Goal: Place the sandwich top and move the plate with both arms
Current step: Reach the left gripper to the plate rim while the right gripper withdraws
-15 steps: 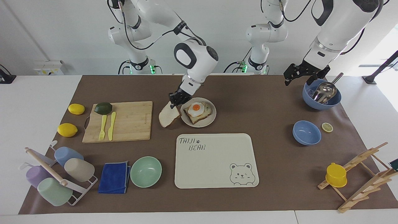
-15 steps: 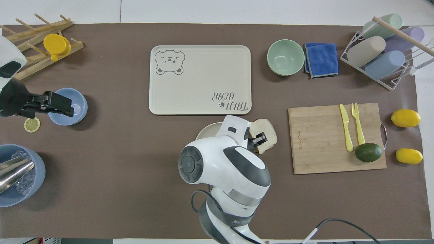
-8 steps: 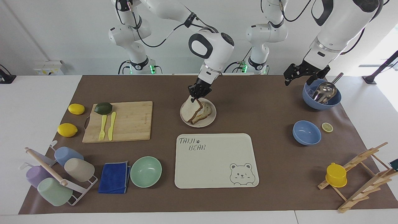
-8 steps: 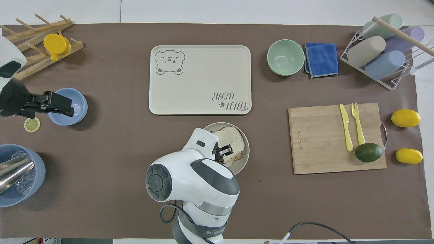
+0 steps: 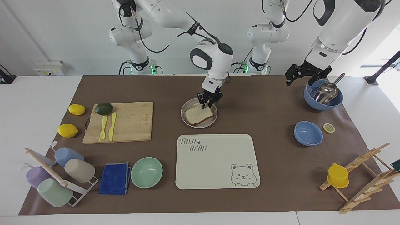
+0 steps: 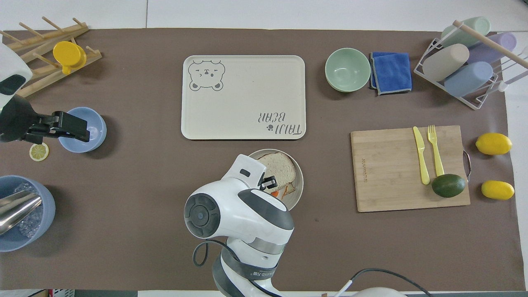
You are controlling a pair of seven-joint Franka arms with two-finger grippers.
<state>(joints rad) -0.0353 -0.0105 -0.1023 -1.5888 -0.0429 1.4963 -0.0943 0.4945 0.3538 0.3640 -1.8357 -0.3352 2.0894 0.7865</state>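
Observation:
I should next grab the small round plate by its rim [image 6: 257, 153] with my left gripper, to move the sandwich onto the cream bear tray [image 6: 243, 98].
The sandwich top [image 5: 197, 114] lies flat on the egg toast on the small round plate [image 5: 206, 125]. In the overhead view the slice [image 6: 281, 166] covers most of the toast, and a bit of orange yolk [image 6: 275, 192] shows at the edge nearer the robots. My right gripper [image 5: 209, 102] hangs open just over the plate's robot-side rim [image 6: 300, 181], clear of the bread. My left gripper [image 5: 298, 81] waits open high in the air above the small blue bowl.
The cream bear tray [image 5: 217, 161] lies just farther from the robots than the plate. A cutting board [image 5: 118, 122] with yellow cutlery and an avocado lies toward the right arm's end. A blue bowl with a ladle [image 5: 323, 94] and a small blue bowl [image 5: 308, 133] stand toward the left arm's end.
My right gripper carried the bread slice from beside the plate over it, laid it flat on the egg toast and let go. The left arm has not moved.

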